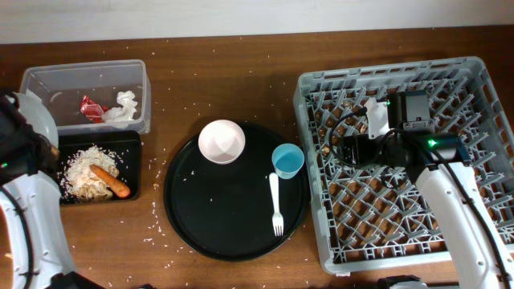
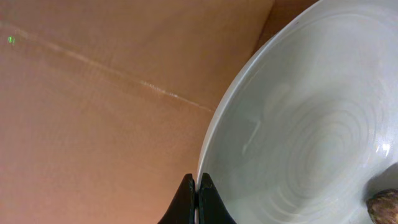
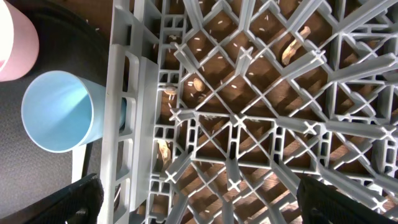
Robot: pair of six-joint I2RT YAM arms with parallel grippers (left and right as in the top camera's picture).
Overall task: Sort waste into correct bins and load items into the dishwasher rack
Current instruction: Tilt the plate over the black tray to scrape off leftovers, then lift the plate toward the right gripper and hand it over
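Note:
I need to load the grey plate edge-first into the rack, so next I should use my right gripper to grab its free rim point(image 1: 53, 122) opposite my left gripper.
My left gripper point(image 2: 196, 186) is shut on the rim of the round grey plate point(image 2: 311, 124), held tilted at the table's far left, beside the shallow black tray point(image 1: 132, 164); the plate also shows from overhead point(image 1: 38, 116). One small brown bit point(image 2: 382, 205) clings to the plate. The black tray holds pale rice scraps point(image 1: 84, 167) and the orange carrot point(image 1: 110, 181). The clear tub point(image 1: 88, 76) holds the red wrapper point(image 1: 92, 105) and the white tissue point(image 1: 124, 108). My right gripper point(image 3: 199, 199) is open and empty above the grey dishwasher rack point(image 1: 401, 233).
The large round black tray point(image 1: 217, 217) carries the pale pink bowl point(image 1: 222, 141), the light blue cup point(image 1: 287, 160) and the white fork point(image 1: 276, 205). The cup point(image 3: 59, 112) stands just outside the rack's left wall point(image 3: 134, 93). Rice grains are scattered on the wooden table and under the rack.

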